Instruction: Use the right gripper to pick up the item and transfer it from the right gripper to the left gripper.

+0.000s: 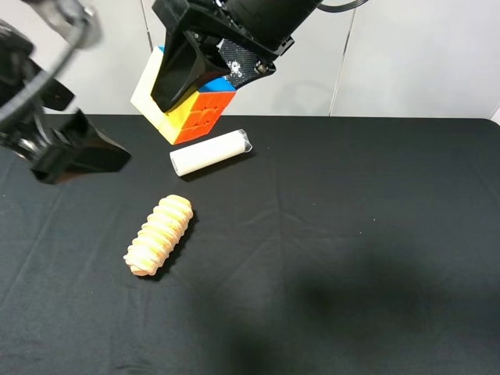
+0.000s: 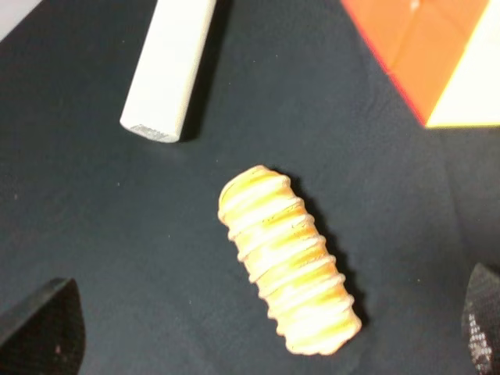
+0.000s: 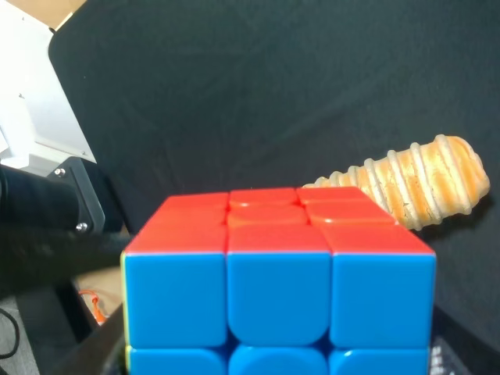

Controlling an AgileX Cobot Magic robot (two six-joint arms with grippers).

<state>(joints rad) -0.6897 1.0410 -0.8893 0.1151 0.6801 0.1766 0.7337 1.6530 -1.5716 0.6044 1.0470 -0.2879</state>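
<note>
My left gripper will take the puzzle cube over from my right gripper next. It will grab the puzzle cube by its orange side (image 1: 205, 116) (image 2: 422, 39) and the opposite side.
The puzzle cube (image 1: 194, 112) hangs high above the back of the table, clamped between the two black fingers of my right gripper (image 1: 199, 90). Its orange, yellow and blue faces show in the exterior view. The right wrist view shows its blue and red faces (image 3: 277, 297) close up. My left gripper (image 1: 78, 152) is at the left, level with the cube but apart from it. Its two fingertips (image 2: 39, 328) stand wide apart at the lower corners of the left wrist view, with nothing between them. An orange and pale corner of the cube (image 2: 422, 47) shows in that view.
A white cylinder (image 1: 211, 152) (image 2: 172, 70) lies on the black table (image 1: 375, 234) just below the cube. A ridged tan bread-like roll (image 1: 160, 234) (image 2: 289, 262) (image 3: 414, 183) lies in front of it, under the left gripper's camera.
</note>
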